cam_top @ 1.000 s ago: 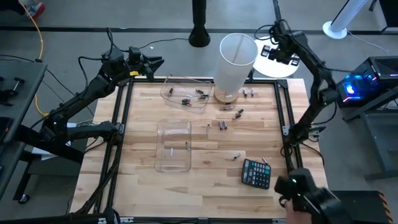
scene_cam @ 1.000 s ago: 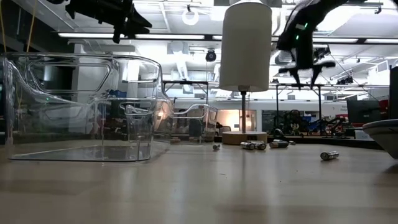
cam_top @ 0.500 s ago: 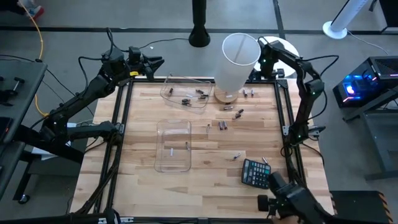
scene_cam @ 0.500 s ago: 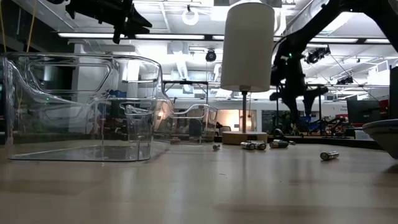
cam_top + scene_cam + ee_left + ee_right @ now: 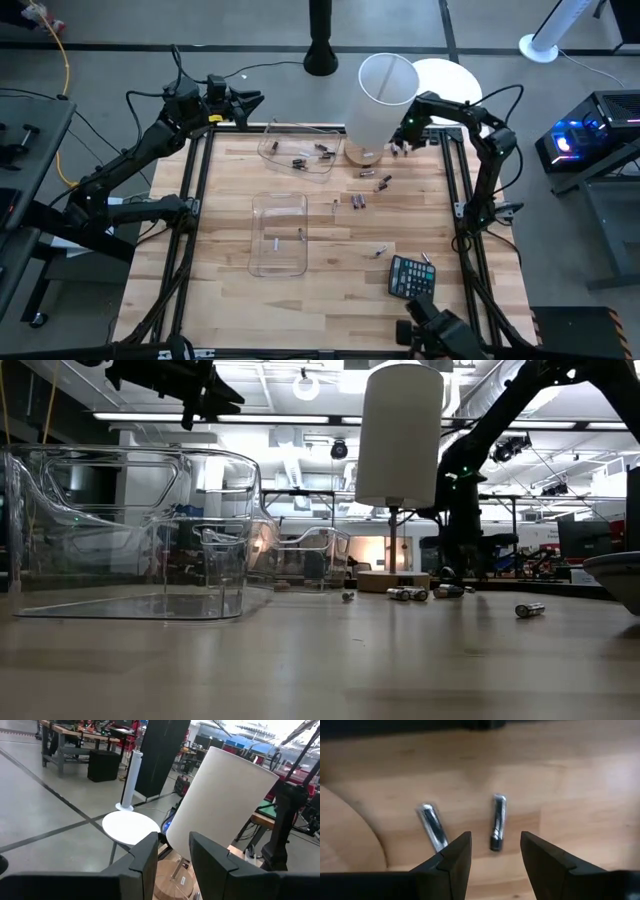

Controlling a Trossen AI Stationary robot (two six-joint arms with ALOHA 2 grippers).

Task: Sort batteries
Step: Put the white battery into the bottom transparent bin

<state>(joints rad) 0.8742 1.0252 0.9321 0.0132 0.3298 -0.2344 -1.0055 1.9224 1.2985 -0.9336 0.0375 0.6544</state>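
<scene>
The right gripper grabs the dark-ended battery by its cylindrical body [image 5: 498, 822] next, to sort the batteries.
Small dark and silvery batteries lie loose on the wooden table [image 5: 330, 290]. Two of them [image 5: 497, 822] [image 5: 432, 826] lie flat by the lamp's wooden base. My right gripper [image 5: 403, 148] [image 5: 495, 852] hangs just above these two, pointing down and open, with one battery below the gap between its fingers. It touches nothing. More batteries [image 5: 358, 202] [image 5: 408, 594] lie mid-table. Others lie in the far clear tray [image 5: 298, 152] and the near clear tray [image 5: 280, 235]. My left gripper [image 5: 255, 98] [image 5: 172, 862] waits open and level beyond the table's far left corner.
A tall white lamp [image 5: 380, 95] on a wooden base [image 5: 362, 154] stands right beside my right gripper. A black calculator [image 5: 412, 278] lies near the front right. A white round side table stands beyond the far right corner. Black frame rails run along the table's sides.
My right gripper has come down from above the white side table, moving toward the table's near edge and left. It has tipped to point straight down over the two batteries by the lamp base. Its fingers have stayed open.
</scene>
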